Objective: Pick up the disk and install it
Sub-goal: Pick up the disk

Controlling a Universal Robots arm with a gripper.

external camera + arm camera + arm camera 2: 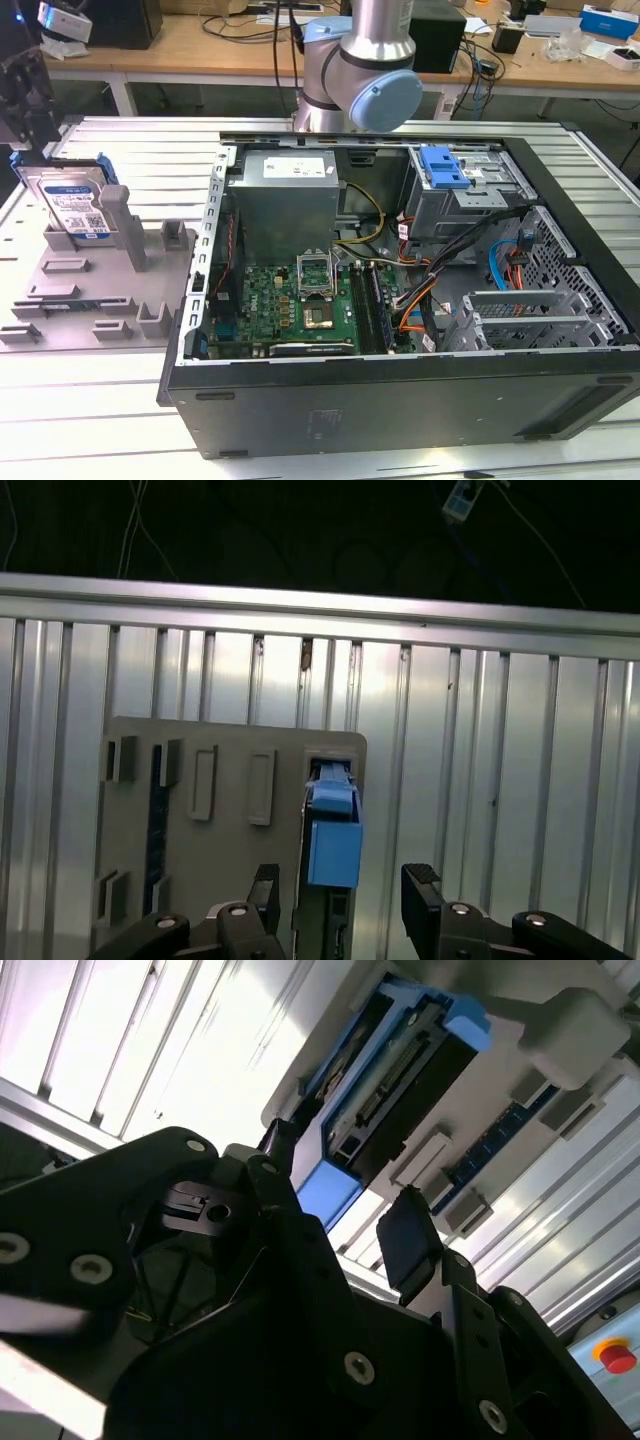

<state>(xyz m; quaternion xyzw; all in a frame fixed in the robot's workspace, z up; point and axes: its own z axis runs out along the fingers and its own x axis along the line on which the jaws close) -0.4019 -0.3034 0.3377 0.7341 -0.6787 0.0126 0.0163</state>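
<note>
My gripper should move down about 4 cm toward the disk's blue bracket (335, 852) before it closes: the fingers stop short of it in the first wrist view and would miss now.
The disk (75, 205) stands on edge in a slot of the grey fixture plate (95, 290) at the exterior view's left, its white-and-blue label showing and a blue bracket around it. My gripper (25, 125) hangs just above the disk's upper end. In the first wrist view the disk (333, 845) lies below my open gripper (343, 892)'s two black fingers (420, 885), which stand apart and don't reach it yet. The second wrist view shows the disk (400, 1070) edge-on beyond the gripper (345, 1195), with nothing held.
An open computer case (400, 400) lies at the exterior view's right, with a motherboard, cables and a drive cage with a blue latch (443, 165). The arm's base (355, 70) stands behind it. The ribbed metal table (480, 730) surrounds the plate. A red button (617, 1355) shows nearby.
</note>
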